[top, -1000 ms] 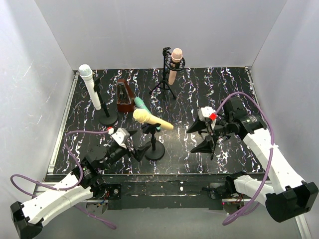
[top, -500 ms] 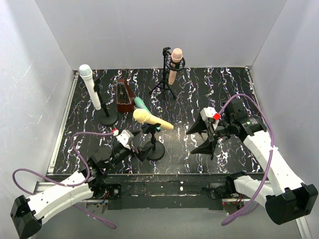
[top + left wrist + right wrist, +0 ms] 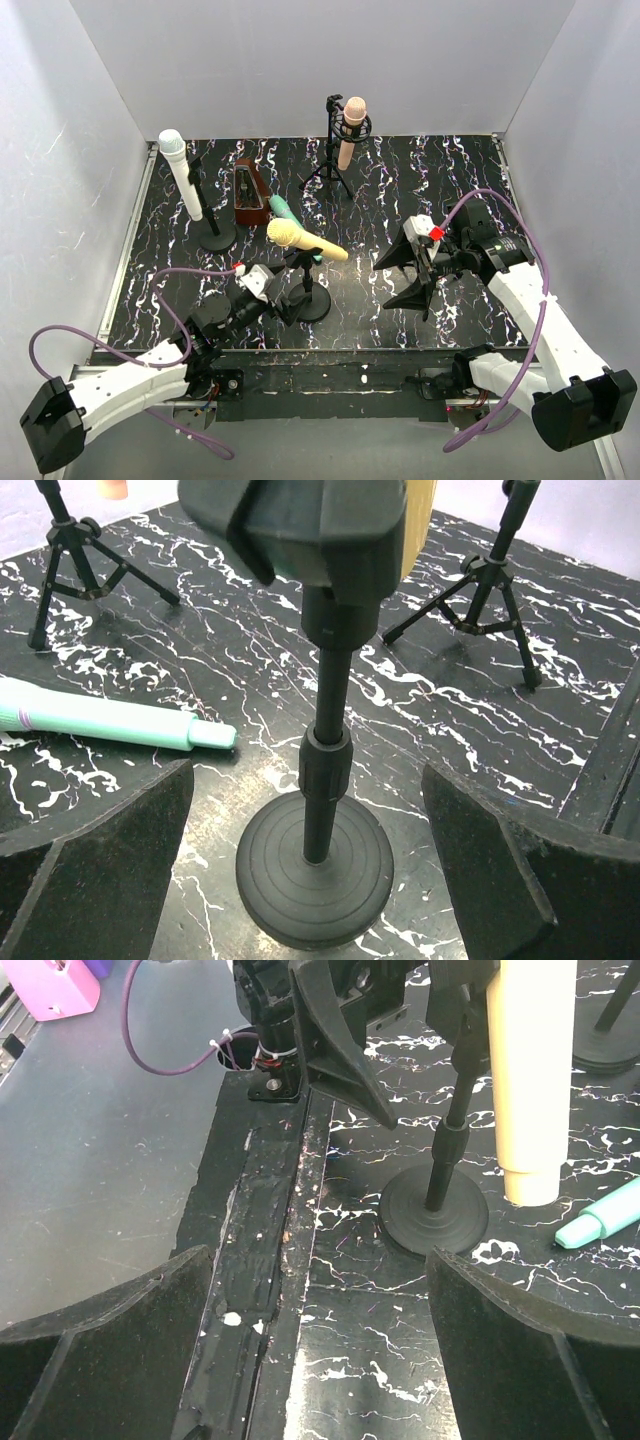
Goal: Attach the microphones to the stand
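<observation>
My left gripper grabs the round-based stand by its pole (image 3: 307,281) (image 3: 326,755) next, so the clip stays free to keep the yellow microphone.
The yellow microphone (image 3: 305,240) sits tilted in the clip of the round-based stand (image 3: 311,303) at mid table. My left gripper (image 3: 283,300) is open, its fingers (image 3: 100,860) on either side of that stand's pole (image 3: 315,870) without touching it. A white microphone (image 3: 182,175) is on the left stand. The peach one (image 3: 350,130) is on the far tripod. The teal microphone (image 3: 283,210) lies flat on the table, its end (image 3: 110,725) showing in the left wrist view. My right gripper (image 3: 400,275) hangs open and empty at the right, facing the stand (image 3: 435,1220).
A brown metronome block (image 3: 250,192) stands by the white microphone's stand. A bare black tripod (image 3: 480,590) stands by my right gripper. The table's near edge rail (image 3: 270,1240) runs under the right gripper. White walls close in three sides.
My left arm has slid to the right, bringing its open gripper up to the middle stand's pole, above the base. The right arm has barely shifted.
</observation>
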You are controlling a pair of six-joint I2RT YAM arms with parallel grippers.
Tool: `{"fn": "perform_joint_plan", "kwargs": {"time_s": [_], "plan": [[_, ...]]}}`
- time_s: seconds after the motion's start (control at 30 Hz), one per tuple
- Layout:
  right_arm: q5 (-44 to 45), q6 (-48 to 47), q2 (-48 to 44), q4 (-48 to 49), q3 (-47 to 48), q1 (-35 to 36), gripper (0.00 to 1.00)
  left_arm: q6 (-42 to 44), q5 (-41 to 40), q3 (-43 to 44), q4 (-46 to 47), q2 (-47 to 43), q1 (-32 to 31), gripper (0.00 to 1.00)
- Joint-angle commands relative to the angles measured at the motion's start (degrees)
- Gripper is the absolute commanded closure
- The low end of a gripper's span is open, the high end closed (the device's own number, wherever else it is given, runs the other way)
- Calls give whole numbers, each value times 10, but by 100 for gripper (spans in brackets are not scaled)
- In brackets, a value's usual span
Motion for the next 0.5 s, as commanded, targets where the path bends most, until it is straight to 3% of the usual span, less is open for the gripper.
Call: {"fn": "perform_joint_plan", "kwargs": {"time_s": [0.0,0.47], "plan": [[-19,1,-4,10,1,-3,6,11,-7,-18,59,21,2,2],[-21,1,-4,12,-2,-5,6,31,-42,-9,201,115,1,2]]}}
